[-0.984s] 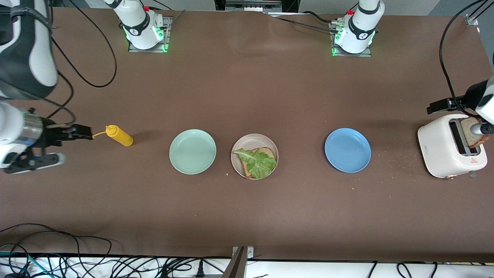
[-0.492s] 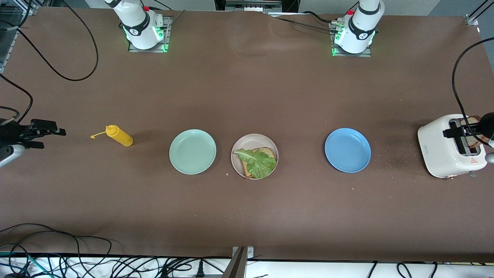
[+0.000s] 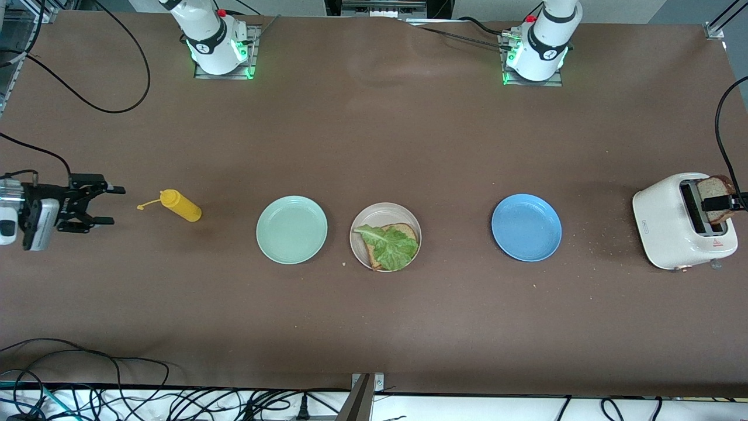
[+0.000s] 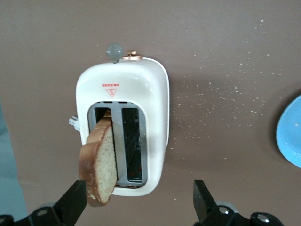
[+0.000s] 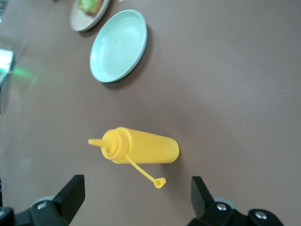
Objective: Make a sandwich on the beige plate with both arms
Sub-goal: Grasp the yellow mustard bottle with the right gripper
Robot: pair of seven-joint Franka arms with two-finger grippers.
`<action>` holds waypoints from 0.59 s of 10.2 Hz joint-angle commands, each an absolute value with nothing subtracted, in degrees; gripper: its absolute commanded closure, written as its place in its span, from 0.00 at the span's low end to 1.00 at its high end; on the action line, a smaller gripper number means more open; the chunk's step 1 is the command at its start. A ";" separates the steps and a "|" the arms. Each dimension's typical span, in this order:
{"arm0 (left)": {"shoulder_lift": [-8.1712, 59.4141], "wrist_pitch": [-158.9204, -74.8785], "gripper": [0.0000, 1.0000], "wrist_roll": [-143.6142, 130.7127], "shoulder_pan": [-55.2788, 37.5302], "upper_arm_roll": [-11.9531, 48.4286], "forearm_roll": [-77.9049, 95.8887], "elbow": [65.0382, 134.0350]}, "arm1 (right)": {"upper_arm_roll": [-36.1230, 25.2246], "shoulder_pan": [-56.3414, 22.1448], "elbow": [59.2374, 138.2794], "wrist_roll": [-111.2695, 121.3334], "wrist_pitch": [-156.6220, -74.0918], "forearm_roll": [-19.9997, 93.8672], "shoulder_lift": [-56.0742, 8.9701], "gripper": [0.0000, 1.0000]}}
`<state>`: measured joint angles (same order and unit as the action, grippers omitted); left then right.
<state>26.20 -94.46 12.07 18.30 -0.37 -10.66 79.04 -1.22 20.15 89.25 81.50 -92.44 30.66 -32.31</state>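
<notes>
Next, my left gripper grabs the toasted bread slice by the crust end sticking out of the toaster, to top the lettuce on the beige plate [image 3: 374, 209].
The beige plate [image 3: 374, 209] sits mid-table, between two other plates. On it lies a brown bread slice [image 3: 404, 229] with a crinkly green lettuce leaf [image 3: 390, 245] on top. A second bread slice [image 3: 714, 188] leans out of a slot of the white toaster [image 3: 666, 225] at the left arm's end. My left gripper [image 4: 138, 202] hangs open over the toaster, and that bread slice [image 4: 99, 165] is just inside one finger [image 4: 74, 202]. My right gripper [image 3: 115, 205] is open at the right arm's end, apart from the yellow bottle [image 3: 182, 206].
The yellow squeeze bottle [image 5: 146, 147] lies on its side with its cap dangling. A mint-green plate [image 3: 291, 229] lies beside the beige plate toward the right arm's end. A blue plate [image 3: 526, 227] lies toward the toaster. Crumbs dot the table near the toaster.
The right arm swung mostly out of the front view and its gripper drew back from the bottle's tip. The left gripper shifted over the toaster toward the table's end. Both stayed open.
</notes>
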 commanded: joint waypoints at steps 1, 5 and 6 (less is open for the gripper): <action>29.26 -97.63 0.00 16.77 21.87 0.26 -12.65 77.43 | -0.53 21.88 91.58 97.93 -94.21 33.22 -34.70 0.00; 30.67 -99.67 0.00 17.67 24.61 0.35 -11.87 79.27 | -0.44 21.71 93.93 119.91 -95.97 33.66 -37.79 0.00; 30.67 -99.67 0.00 16.71 24.78 0.35 -11.52 80.06 | -0.35 21.71 96.74 124.49 -97.80 33.92 -37.53 0.00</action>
